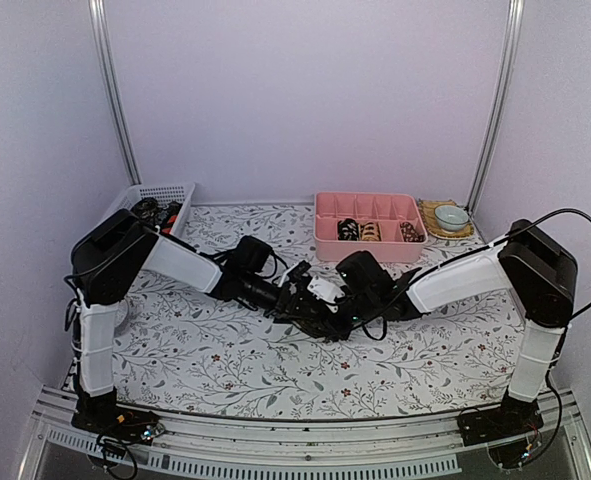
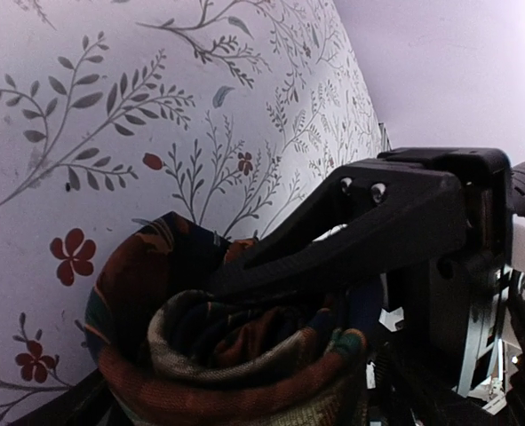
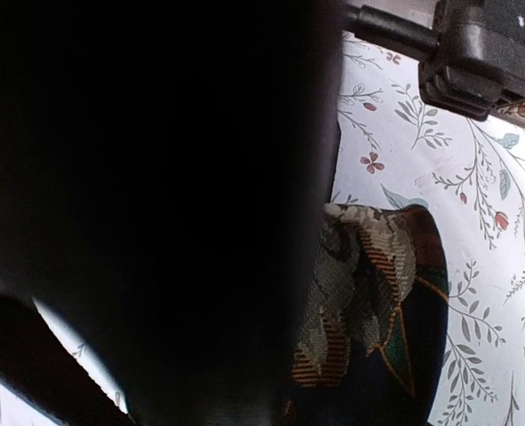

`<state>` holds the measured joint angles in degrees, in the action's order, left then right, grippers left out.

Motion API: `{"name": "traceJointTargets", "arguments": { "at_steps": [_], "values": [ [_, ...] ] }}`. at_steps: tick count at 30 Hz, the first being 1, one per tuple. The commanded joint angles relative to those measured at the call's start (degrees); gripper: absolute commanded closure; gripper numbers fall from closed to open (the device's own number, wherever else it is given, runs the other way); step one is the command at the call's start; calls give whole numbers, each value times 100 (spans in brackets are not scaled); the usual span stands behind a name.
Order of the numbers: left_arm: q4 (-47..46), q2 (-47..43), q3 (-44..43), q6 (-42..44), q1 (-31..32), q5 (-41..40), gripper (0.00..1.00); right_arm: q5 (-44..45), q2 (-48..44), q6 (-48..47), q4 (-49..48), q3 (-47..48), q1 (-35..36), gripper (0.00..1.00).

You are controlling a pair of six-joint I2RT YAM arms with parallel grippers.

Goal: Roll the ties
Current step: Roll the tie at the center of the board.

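Note:
I need to grab the rolled tie around its whole coil [image 1: 312, 325] [image 2: 235, 355] next with my left gripper, over its outer layers. Then I can set it rolled into the tray.
A tie rolled into a coil [image 2: 235, 355], dark with brown, rust and green pattern, lies on the flowered cloth at mid-table. Both grippers meet around it. My left gripper [image 2: 155, 337] stands wide about the coil, and its upper finger [image 2: 360, 231] runs across the coil's top; the coil looks loose and unsquashed. In the top view the left gripper [image 1: 297, 296] and right gripper [image 1: 337, 308] hide nearly all of the coil. A black mass [image 3: 155, 213] fills most of the right wrist view, with the tie [image 3: 377, 302] beside it. The right jaws' stand is hidden.
A pink compartment tray [image 1: 325, 232] at the back holds three rolled ties [image 1: 372, 232]. A white mesh basket [image 1: 165, 192] at the back left holds dark and red ties. A small bowl [image 1: 451, 216] sits on a yellow saucer at the back right.

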<state>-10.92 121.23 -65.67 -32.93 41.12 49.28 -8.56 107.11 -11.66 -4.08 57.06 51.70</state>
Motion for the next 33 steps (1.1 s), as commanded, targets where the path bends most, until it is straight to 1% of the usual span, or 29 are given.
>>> {"name": "traceJointTargets", "arguments": {
  "at_steps": [1, 5, 11, 16, 20, 23, 24, 28, 30, 33],
  "values": [
    [633, 380, -30, 269, 61, 125, 11, 3, 214, -62, 335, -23, 0, 46],
    [556, 573, -121, 316, 138, 542, 13, -28, 215, -66, 292, -41, 13, 46],
    [494, 690, -268, 325, 249, 834, 24, 47, 212, -121, 205, -23, 92, 46],
    [252, 693, -240, 148, 265, 1078, 36, 154, 205, -143, 154, -40, 124, 45],
    [60, 667, -193, 28, 259, 1193, 51, 174, 201, -157, 79, -92, 139, 45],
    [-57, 683, -175, -58, 247, 1232, 59, 252, 197, -174, 57, -129, 164, 44],
    [-67, 678, -179, -70, 249, 1233, 60, 269, 189, -185, 44, -143, 172, 43],
    [-70, 621, -167, -93, 205, 1179, 72, 334, 125, -204, 5, -202, 189, 37],
    [-55, 540, -126, -105, 167, 1132, 79, 395, 63, -197, 24, -228, 186, 31],
    [-52, 401, -19, -80, 105, 1080, 86, 535, -92, -170, 117, -259, 191, 18]
  ]
}}
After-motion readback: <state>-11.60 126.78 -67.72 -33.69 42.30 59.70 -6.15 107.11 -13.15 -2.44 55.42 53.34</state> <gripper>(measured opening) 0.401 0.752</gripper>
